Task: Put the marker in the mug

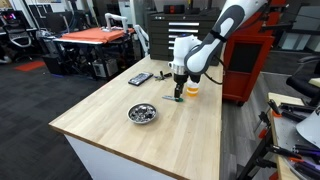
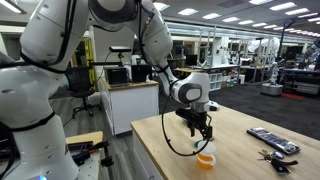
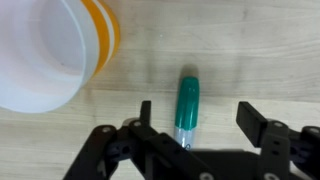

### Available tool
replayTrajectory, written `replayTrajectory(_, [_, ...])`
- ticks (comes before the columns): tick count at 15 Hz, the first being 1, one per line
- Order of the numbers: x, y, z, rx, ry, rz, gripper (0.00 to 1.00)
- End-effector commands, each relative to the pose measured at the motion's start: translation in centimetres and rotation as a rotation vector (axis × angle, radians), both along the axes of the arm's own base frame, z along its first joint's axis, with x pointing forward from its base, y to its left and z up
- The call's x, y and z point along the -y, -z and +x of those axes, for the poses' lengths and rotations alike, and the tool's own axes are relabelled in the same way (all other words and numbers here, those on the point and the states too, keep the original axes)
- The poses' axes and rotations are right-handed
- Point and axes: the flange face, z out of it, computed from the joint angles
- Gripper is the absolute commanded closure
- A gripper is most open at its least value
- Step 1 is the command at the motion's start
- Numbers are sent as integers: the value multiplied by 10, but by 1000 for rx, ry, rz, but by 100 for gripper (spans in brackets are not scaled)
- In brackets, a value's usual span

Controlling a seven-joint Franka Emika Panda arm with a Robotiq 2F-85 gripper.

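Note:
The marker near its green cap end (image 1: 177,98) (image 3: 187,108) is between my fingers, so my gripper would hold the marker if it closed now. My gripper needs to close on the marker.
The marker (image 3: 186,103) lies flat on the wooden table, its green cap end pointing away from the wrist camera; its body runs under the gripper. My gripper (image 3: 198,118) is open, one finger on each side of the marker, not touching it. The mug (image 3: 50,45), orange-yellow outside and pale inside, stands just up and left of the marker in the wrist view. In both exterior views the gripper (image 1: 178,90) (image 2: 197,128) hangs low over the table next to the mug (image 1: 191,88) (image 2: 205,159). The marker is a small green-capped stick below the gripper (image 1: 177,99).
A shiny metal bowl (image 1: 142,113) sits on the wooden table (image 1: 110,115) towards the front. A flat black slab (image 1: 140,78) lies near the far edge. A remote-like slab (image 2: 273,140) and small items lie further along the table. A red cabinet (image 1: 245,60) stands behind.

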Motion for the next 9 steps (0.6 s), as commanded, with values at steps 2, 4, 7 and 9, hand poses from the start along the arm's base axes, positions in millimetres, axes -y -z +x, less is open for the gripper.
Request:
replayTrajectory(2, [6, 4, -7, -16, -8, 21, 29])
replayTrajectory(4, [7, 6, -7, -18, -9, 24, 36])
replayTrajectory(7, [6, 9, -8, -19, -11, 32, 57])
replayTrajectory(9, [5, 10, -8, -19, -16, 34, 70])
